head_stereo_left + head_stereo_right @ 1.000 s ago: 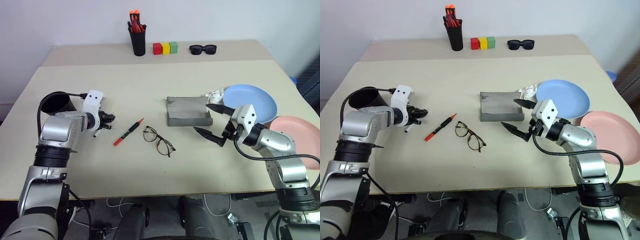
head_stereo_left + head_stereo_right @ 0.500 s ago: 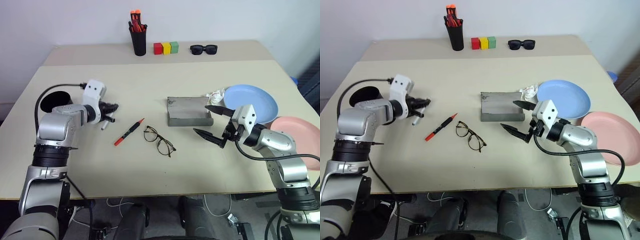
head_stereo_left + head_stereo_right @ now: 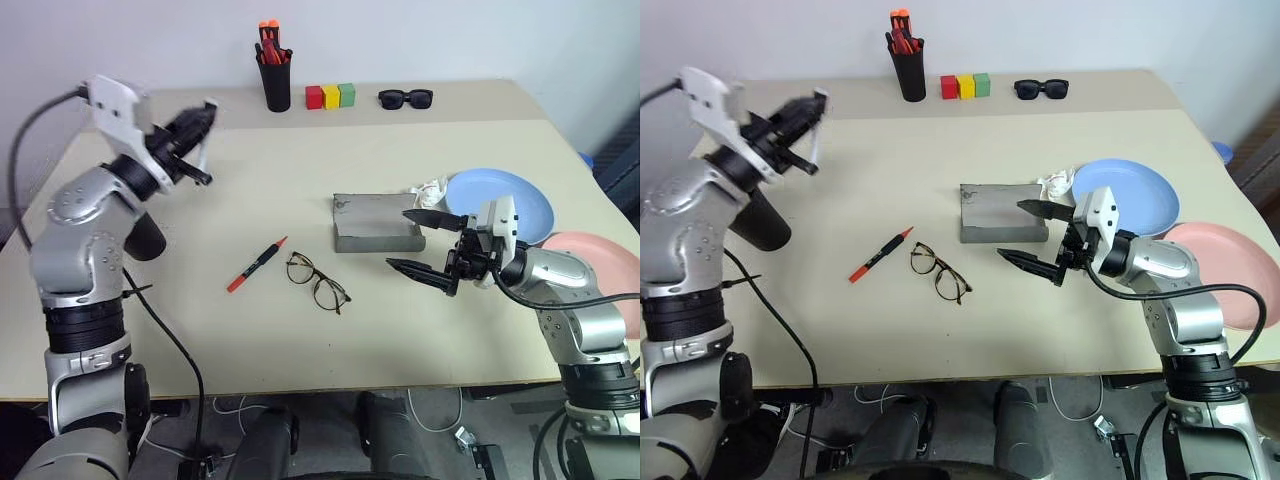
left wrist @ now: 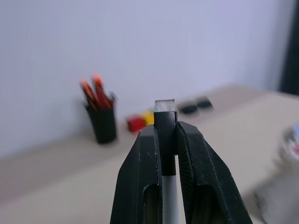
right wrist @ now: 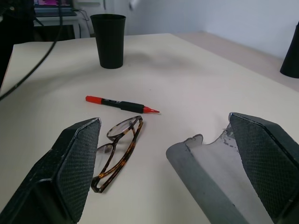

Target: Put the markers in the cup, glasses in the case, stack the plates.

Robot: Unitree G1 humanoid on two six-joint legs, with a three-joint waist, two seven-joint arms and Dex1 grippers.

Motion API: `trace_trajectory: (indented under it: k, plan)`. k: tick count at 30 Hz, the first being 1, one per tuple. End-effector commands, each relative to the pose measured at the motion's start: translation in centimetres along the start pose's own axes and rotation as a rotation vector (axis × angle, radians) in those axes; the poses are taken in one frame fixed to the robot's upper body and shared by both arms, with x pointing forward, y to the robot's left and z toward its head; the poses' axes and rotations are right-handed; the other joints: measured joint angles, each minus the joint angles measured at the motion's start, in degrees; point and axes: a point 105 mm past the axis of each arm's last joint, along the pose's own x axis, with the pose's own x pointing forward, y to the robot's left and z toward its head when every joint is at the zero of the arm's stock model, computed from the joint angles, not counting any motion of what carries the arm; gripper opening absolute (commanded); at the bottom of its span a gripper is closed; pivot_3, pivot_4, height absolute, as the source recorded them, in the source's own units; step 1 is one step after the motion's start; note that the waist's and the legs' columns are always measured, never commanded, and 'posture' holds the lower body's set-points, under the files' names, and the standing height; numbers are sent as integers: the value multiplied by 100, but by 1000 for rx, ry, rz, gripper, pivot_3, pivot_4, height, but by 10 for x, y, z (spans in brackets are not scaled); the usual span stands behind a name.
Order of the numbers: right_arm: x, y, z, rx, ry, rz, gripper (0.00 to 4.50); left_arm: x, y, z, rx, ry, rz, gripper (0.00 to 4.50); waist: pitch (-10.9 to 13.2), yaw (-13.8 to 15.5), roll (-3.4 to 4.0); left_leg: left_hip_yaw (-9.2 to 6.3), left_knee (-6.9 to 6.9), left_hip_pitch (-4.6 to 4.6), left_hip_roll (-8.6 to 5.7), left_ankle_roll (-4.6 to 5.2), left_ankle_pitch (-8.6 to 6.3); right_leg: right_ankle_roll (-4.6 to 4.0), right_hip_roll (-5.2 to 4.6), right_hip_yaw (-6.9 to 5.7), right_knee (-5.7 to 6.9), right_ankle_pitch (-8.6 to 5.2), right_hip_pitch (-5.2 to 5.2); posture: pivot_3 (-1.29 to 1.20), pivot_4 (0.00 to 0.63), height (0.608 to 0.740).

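My left gripper should move the marker about 12 cm across, toward the black cup, and lower it about 10 cm before it opens, because the marker is still too high and off to the side of the black cup's rim point(image 3: 141, 221).
My left gripper point(image 3: 190, 135) is raised above the table's left side, shut on a marker point(image 4: 164, 105) with a white and black barrel. The black cup point(image 5: 110, 39) stands below it, partly behind my left arm point(image 3: 148, 240). A second marker point(image 3: 256, 264), black with a red-orange cap, lies on the table left of the tortoiseshell-framed glasses point(image 3: 318, 281). The grey case point(image 3: 377, 222) lies open just beyond them. My right gripper point(image 3: 398, 238) hovers open right of the glasses, in front of the case. The blue plate point(image 3: 500, 200) and pink plate point(image 3: 600, 270) sit side by side at right.
At the back stand a black pen holder point(image 3: 276, 80) with orange-topped pens, three coloured blocks point(image 3: 331, 96) and black sunglasses point(image 3: 405, 98). A crumpled white scrap point(image 3: 430, 188) lies between the case and the blue plate. A black cable hangs from my left arm.
My left gripper has risen well above the table with the marker in it and now points upward and forward. The right gripper has kept its place, only turning a little.
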Motion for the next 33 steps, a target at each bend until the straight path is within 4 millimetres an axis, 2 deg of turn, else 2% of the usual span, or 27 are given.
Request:
trace_trajectory:
  k: [1,7,10,18,23,28,33]
  plan:
    - [-1,-4,10,-38,-33,-6,4500,-23,22,42,88,-177,65,17,0,5,0,0,0,0,0,0,0,0,0,0,0,0,0,0,150,740]
    - [5,-4,12,-49,-41,12,4500,-56,54,40,137,-267,155,17,0,11,1,2,2,2,0,0,0,0,0,0,1,0,2,0,150,740]
    - [7,-4,15,-56,-48,20,4500,-67,64,29,164,-276,183,17,-1,23,-1,2,8,-1,-1,0,0,0,0,-1,0,0,4,0,150,740]
    - [9,0,19,-62,-51,37,4500,-80,91,-7,149,-283,275,17,-2,17,-2,1,6,0,-1,1,0,-1,0,-1,1,1,4,0,150,740]
    - [8,1,20,-65,-47,28,4500,-81,96,-24,113,-283,298,17,-2,16,-2,1,6,0,-1,1,0,0,1,-2,1,1,4,0,150,740]
    - [6,1,20,-66,-39,21,4500,-86,93,-49,72,-251,308,17,-3,16,-3,1,6,0,-1,1,0,0,1,-2,1,1,4,0,150,740]
    - [5,1,20,-69,-33,18,4500,-91,89,-60,65,-231,322,17,-3,12,-3,0,6,0,-1,1,0,0,1,-2,1,1,3,0,150,740]
